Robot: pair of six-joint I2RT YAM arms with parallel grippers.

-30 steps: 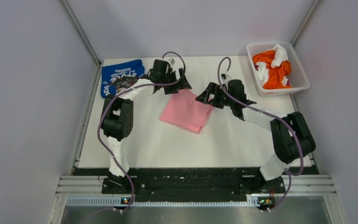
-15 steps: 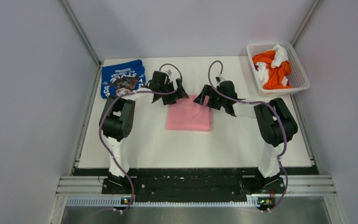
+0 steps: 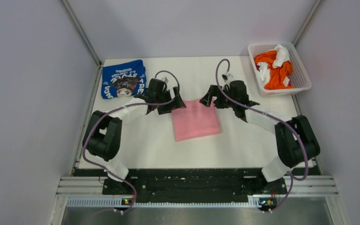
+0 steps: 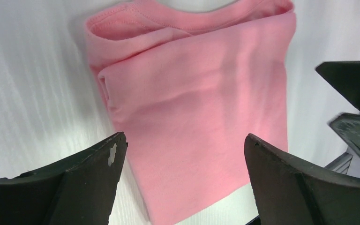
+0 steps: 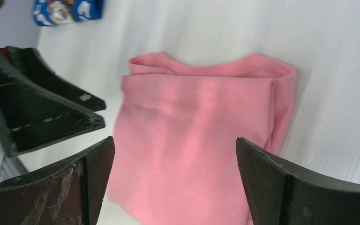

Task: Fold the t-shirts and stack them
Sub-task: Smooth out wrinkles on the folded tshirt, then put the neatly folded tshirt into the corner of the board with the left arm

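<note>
The pink t-shirt has folded layers at the side edge nearest the blue t-shirt [image 3: 123, 78]. My left gripper needs to pinch them next, to stack the pink t-shirt there.
A folded light pink t-shirt [image 3: 196, 120] lies flat near the middle of the white table; it fills the left wrist view [image 4: 197, 108] and the right wrist view [image 5: 197, 131]. A folded royal blue t-shirt [image 3: 123, 78] with white lettering rests at the far left corner, and its edge shows in the right wrist view [image 5: 68, 10]. My left gripper [image 3: 171, 104] stands open at the pink shirt's far left corner, jaws wide with nothing between them. My right gripper [image 3: 211, 99] is open at the far right corner, holding nothing.
A white lattice basket [image 3: 304, 79] with orange and white cloth [image 3: 274, 65] stands at the far right. Grey walls close in both sides. The table's near edge meets a black rail [image 3: 192, 180] by the arm bases.
The pink shirt has turned from a tilted lie to nearly square with the table and sits slightly nearer. Both open grippers shifted along its far edge; the left arm swung lower.
</note>
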